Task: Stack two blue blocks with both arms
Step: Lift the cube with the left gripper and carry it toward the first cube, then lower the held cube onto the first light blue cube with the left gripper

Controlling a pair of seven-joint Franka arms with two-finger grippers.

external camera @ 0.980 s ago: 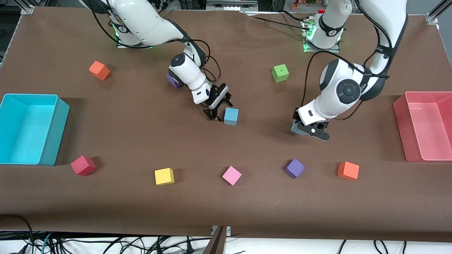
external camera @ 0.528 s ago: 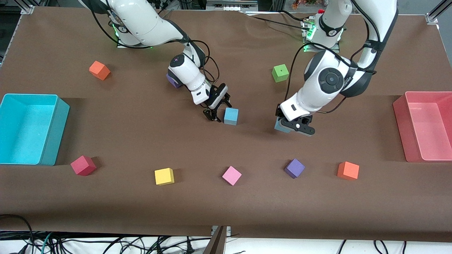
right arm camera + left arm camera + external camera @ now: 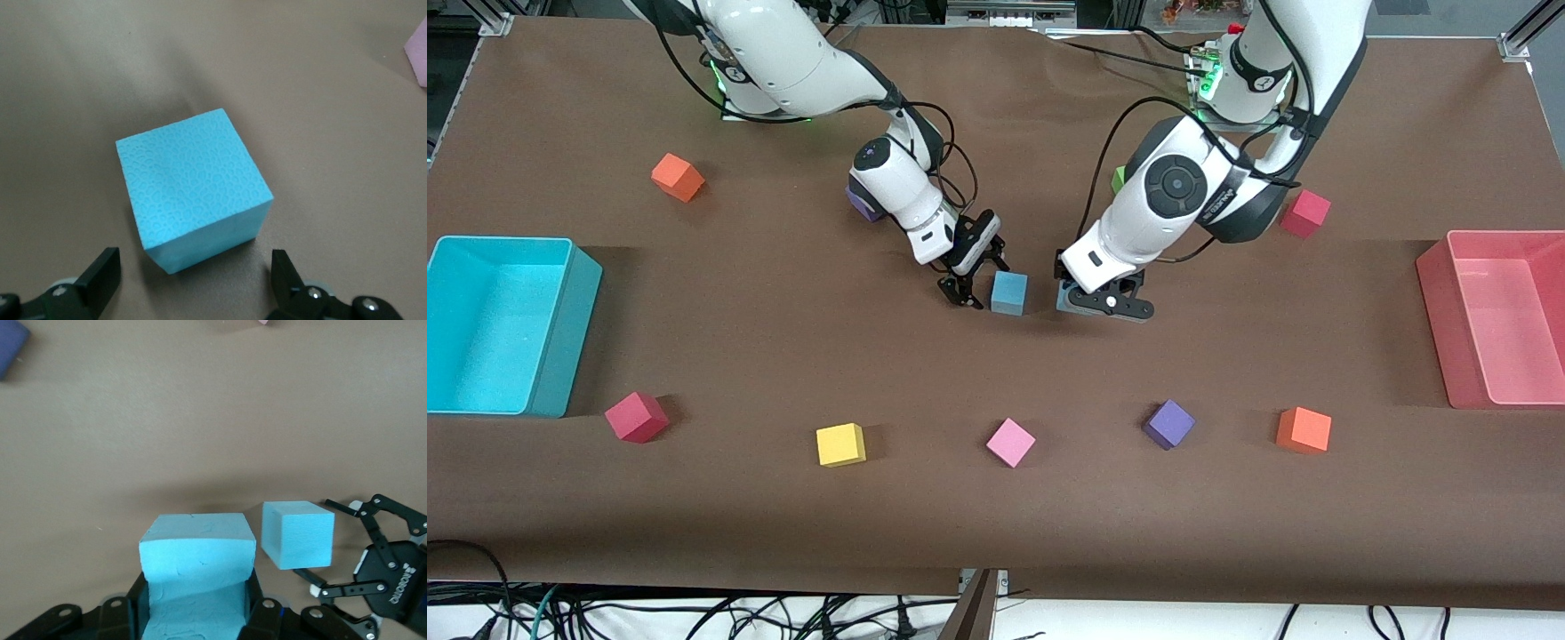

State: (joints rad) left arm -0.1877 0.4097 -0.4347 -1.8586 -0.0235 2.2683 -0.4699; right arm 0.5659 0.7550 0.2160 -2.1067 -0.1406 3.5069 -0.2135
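Note:
The held block (image 3: 197, 553) hangs beside the resting blue block (image 3: 297, 537), so my left gripper needs to move about 11 cm across, over the resting block, and lower about 5 cm before opening.
One blue block (image 3: 1009, 293) rests on the brown table mid-way between the arms. My right gripper (image 3: 979, 277) is open just beside it, low over the table; in the right wrist view the block (image 3: 193, 203) lies just ahead of the open gripper (image 3: 193, 280). My left gripper (image 3: 1092, 300) is shut on the second blue block (image 3: 1066, 296) and holds it high over the table, beside the resting block toward the left arm's end. In the left wrist view the held block (image 3: 197, 563) fills the gripper (image 3: 197, 593), with the resting block (image 3: 298, 533) and the right gripper (image 3: 380, 577) ahead.
A cyan bin (image 3: 560, 338) stands at the right arm's end, a pink bin (image 3: 1436, 302) at the left arm's end. Nearer the camera lie red (image 3: 636, 416), yellow (image 3: 840, 444), pink (image 3: 1010, 442), purple (image 3: 1168, 423) and orange (image 3: 1304, 429) cubes. Another red cube (image 3: 1305, 213) lies by the left arm.
My left arm has carried its blue block across the table toward the resting blue block, uncovering a red cube. The right arm has not moved.

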